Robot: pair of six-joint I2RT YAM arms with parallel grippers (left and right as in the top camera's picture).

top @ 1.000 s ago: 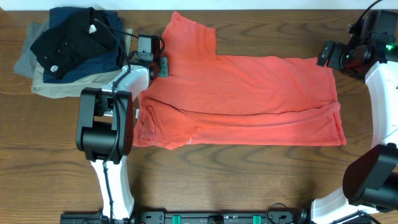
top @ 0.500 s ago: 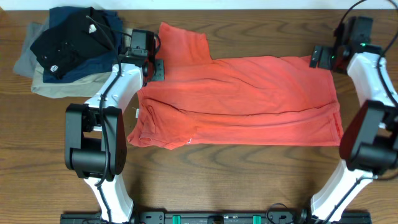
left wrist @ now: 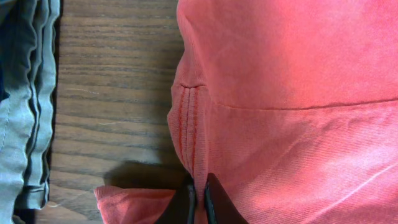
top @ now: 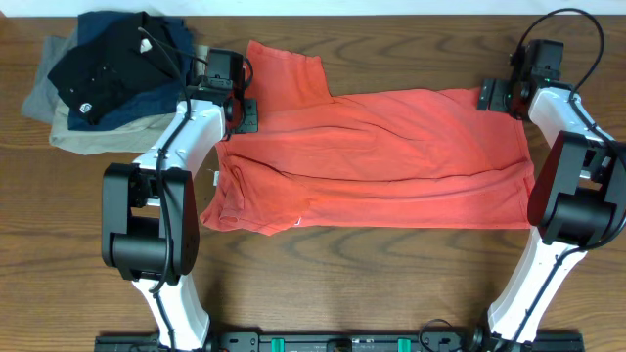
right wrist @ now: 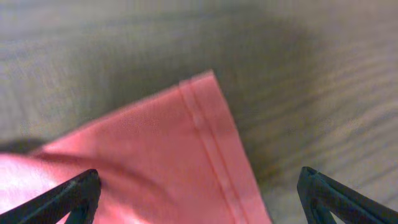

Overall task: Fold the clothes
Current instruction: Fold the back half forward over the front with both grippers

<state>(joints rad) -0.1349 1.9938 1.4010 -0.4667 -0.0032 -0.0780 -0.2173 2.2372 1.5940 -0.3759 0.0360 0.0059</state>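
Note:
The coral-red T-shirt (top: 381,156) should be grabbed next by my right gripper at its far hemmed corner. Then both grippers can fold the T-shirt's far edge over evenly.
The coral-red T-shirt (top: 381,156) lies across the table, folded lengthwise, one sleeve pointing up at the far left. No lettering shows. My left gripper (top: 238,110) is shut on the shirt's edge by the sleeve seam; in the left wrist view its fingers (left wrist: 200,202) pinch the red cloth (left wrist: 292,93). My right gripper (top: 492,95) is open over the shirt's far right corner. In the right wrist view the hemmed corner (right wrist: 186,143) lies between its wide-spread fingertips (right wrist: 198,190).
A pile of folded black, navy and khaki garments (top: 108,73) sits at the far left, close to my left arm; its grey edge shows in the left wrist view (left wrist: 25,106). Bare wooden table (top: 391,274) lies in front of the shirt.
My left gripper has moved up and left with the shirt's edge, shifting the sleeve leftward. My right gripper has moved left to the shirt's far right corner.

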